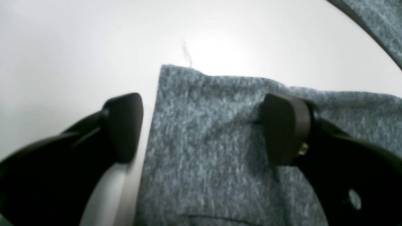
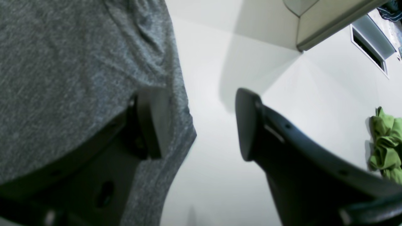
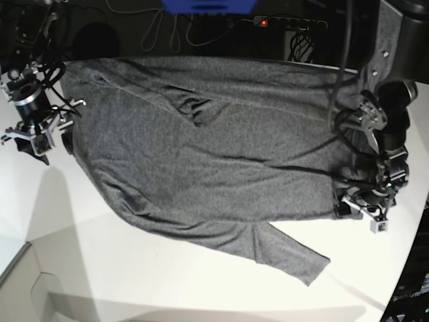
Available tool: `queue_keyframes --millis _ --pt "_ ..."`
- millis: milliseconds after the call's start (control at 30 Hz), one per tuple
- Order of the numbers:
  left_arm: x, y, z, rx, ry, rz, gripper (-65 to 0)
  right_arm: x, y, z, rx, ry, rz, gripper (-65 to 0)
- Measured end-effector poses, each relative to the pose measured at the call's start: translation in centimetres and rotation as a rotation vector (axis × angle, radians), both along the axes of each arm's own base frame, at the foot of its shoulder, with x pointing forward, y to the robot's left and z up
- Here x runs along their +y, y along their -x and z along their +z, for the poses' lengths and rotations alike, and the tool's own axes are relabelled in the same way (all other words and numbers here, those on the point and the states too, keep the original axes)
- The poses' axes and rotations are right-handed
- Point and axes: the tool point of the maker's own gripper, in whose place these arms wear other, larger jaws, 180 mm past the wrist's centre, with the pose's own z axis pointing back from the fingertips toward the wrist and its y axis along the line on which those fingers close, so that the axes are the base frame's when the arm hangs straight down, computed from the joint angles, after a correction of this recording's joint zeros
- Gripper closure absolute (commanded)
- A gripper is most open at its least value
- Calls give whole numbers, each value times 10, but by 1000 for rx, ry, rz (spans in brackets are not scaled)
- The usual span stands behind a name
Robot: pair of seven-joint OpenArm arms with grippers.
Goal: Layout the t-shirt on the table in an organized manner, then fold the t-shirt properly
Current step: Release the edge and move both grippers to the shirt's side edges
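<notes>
The fingers reach down to the table and creased cloth around the t-shirt's corner (image 1: 201,122), so it is time for my left gripper to close on that corner.
The dark grey t-shirt (image 3: 201,154) lies spread across the white table (image 3: 134,275), with one sleeve (image 3: 295,255) trailing toward the front edge. My left gripper (image 3: 354,206) is at the shirt's right edge. In the left wrist view the left gripper (image 1: 204,127) stands open over a corner of the t-shirt (image 1: 213,150), one fingertip (image 1: 124,125) over bare table, the other over cloth. My right gripper (image 3: 45,142) is at the shirt's left edge. The right gripper (image 2: 201,124) is open and straddles the t-shirt (image 2: 78,69) hem, nothing pinched.
A power strip (image 3: 281,22) with a red light and loose cables lie behind the table's far edge. A crumpled green cloth (image 2: 384,144) sits off to the side in the right wrist view. A grey stand's curved edge (image 3: 27,265) runs near the front left.
</notes>
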Motion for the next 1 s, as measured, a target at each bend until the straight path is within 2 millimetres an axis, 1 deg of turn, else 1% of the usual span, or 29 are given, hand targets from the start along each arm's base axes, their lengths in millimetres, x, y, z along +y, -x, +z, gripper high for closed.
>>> queue_keyframes --millis 100,233,300,333,500,533,600,767,800,867,1000 --pt "1 1 -1 1 12 7 -578 -9 2 2 -4 9 -22 -344" --pt "1 1 -1 -3 16 11 -575 -8 2 2 -3 8 -20 -344" --pt "2 1 -1 -3 15 11 -555 -10 2 3 -1 16 -17 -344" --pt "2 1 -1 -3 15 12 -530 -10 2 3 -2 18 -18 -344" --pt "3 2 -2 3 13 16 -328 -10 2 3 -2 19 -17 -344" --pt "4 2 -2 4 13 16 -304 -10 2 3 -2 19 -17 -344" --pt "4 3 -3 6 13 16 -279 -10 2 3 -3 18 -17 -344" --pt "3 3 -3 6 14 16 -266 -10 2 3 -2 18 -17 -344" --pt "3 3 -3 6 14 16 -246 -10 2 3 -2 18 -17 -344" --pt "3 3 -3 6 14 17 -184 -10 2 3 -2 18 -17 -344" --pt "3 3 -4 11 18 18 -19 -10 2 3 -3 18 -17 -344"
